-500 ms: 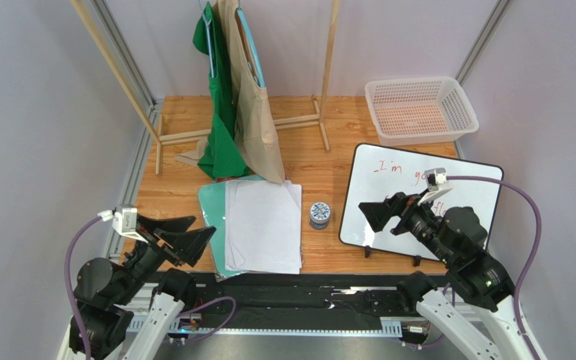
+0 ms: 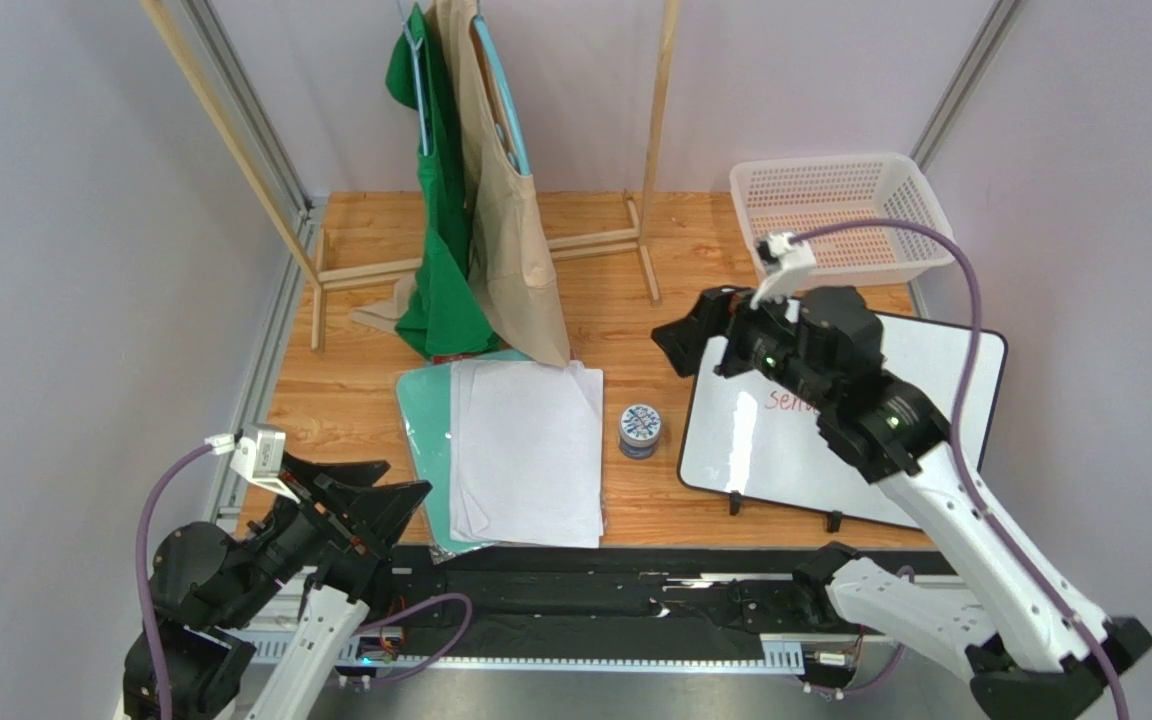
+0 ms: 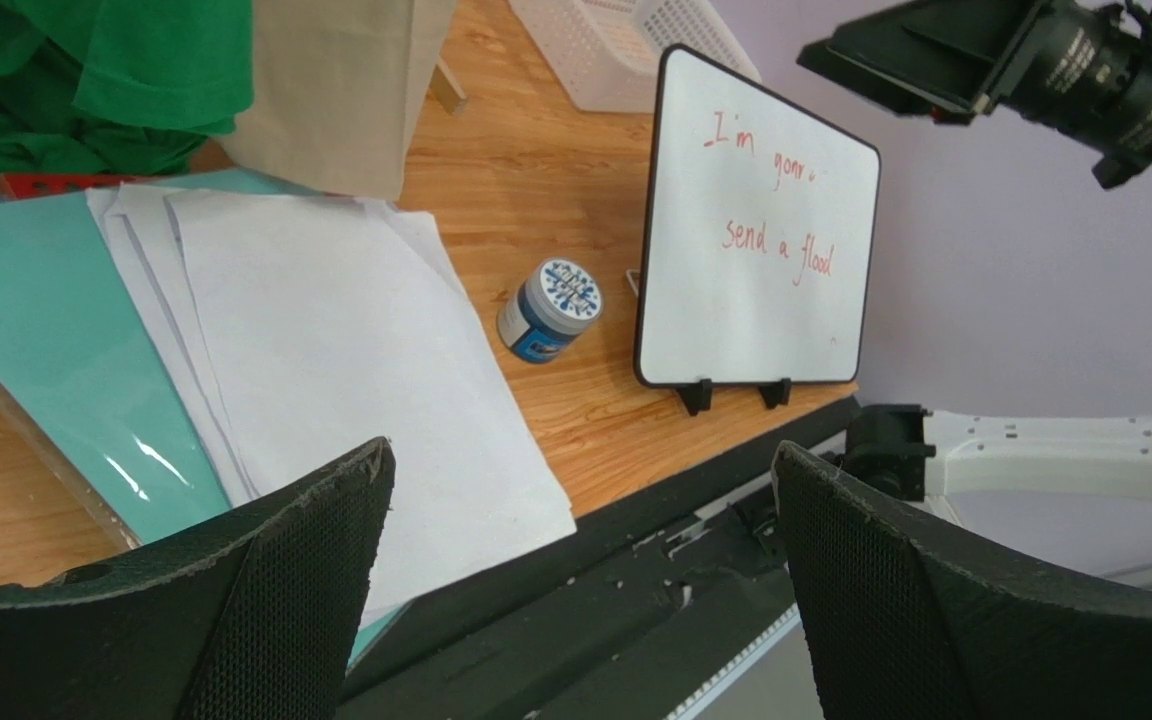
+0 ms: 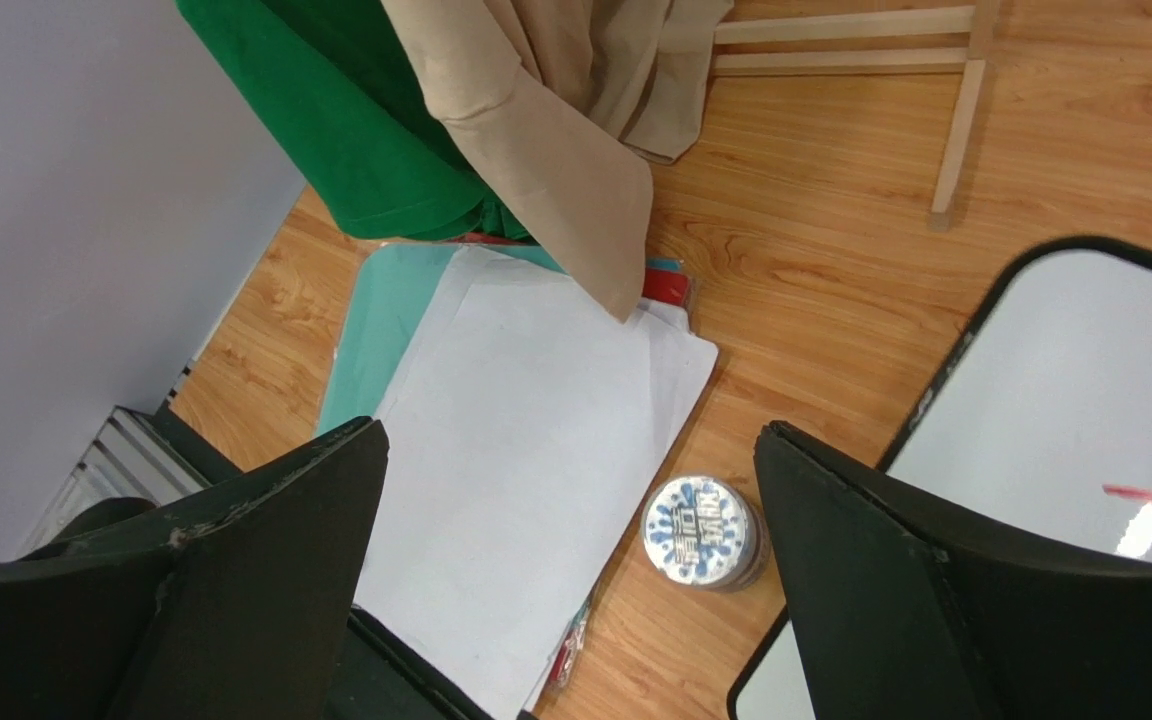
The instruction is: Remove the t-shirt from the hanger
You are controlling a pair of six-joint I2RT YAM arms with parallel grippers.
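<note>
I should grab the beige t-shirt's near shoulder with my right gripper, with its hanger's end inside, to unhook both and leave part of the hanger free for my left gripper.
A green t-shirt and a beige t-shirt hang side by side on light blue hangers from the wooden rack at the back; their hems reach the table. Both show in the right wrist view, green and beige, and in the left wrist view, green and beige. My right gripper is open in the air, right of the shirts and apart from them, empty. My left gripper is open and empty at the table's near left edge.
White paper sheets on a teal folder lie below the shirts. A small blue-and-white tin stands beside a propped whiteboard. A white basket sits at the back right. The rack's legs rest on the table.
My right arm has lifted and swung forward and left, from low over the whiteboard to above its far edge, nearer the shirts. The left gripper has dropped back slightly.
</note>
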